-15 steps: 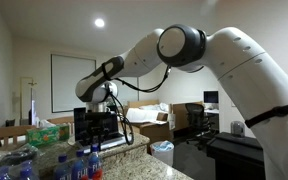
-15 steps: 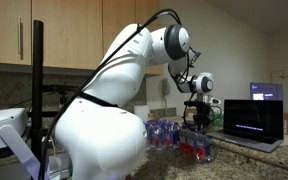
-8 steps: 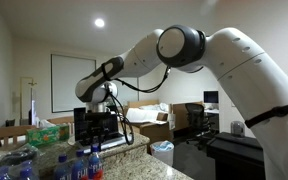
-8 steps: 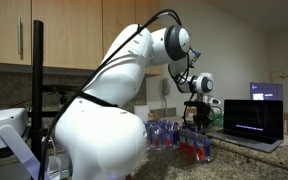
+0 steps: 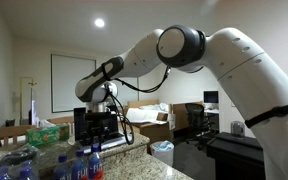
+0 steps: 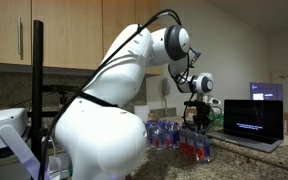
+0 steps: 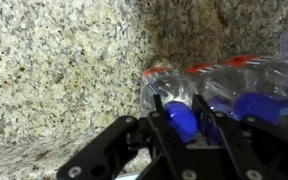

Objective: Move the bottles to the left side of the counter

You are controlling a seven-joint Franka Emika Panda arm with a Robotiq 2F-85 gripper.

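Observation:
The bottle is standing upright on the flat granite, so it would stay standing next to the others. My gripper should open now.
Several clear plastic bottles with blue caps and red labels stand grouped on the granite counter; they show in both exterior views [image 5: 79,165] [image 6: 182,140]. In the wrist view my gripper [image 7: 182,122] has its two black fingers on either side of one bottle's blue cap [image 7: 181,120] and is closed on it. Other bottles [image 7: 246,85] stand close to its right. In an exterior view the gripper [image 5: 96,125] hangs just above the bottle group; it also shows over the bottles in the other view [image 6: 196,118].
An open laptop [image 6: 252,120] sits on the counter beside the bottles. In one exterior view it stands behind the bottles. A green tissue box [image 5: 46,132] and a clear bag [image 5: 14,165] lie nearby. Bare granite [image 7: 54,70] lies left of the gripped bottle.

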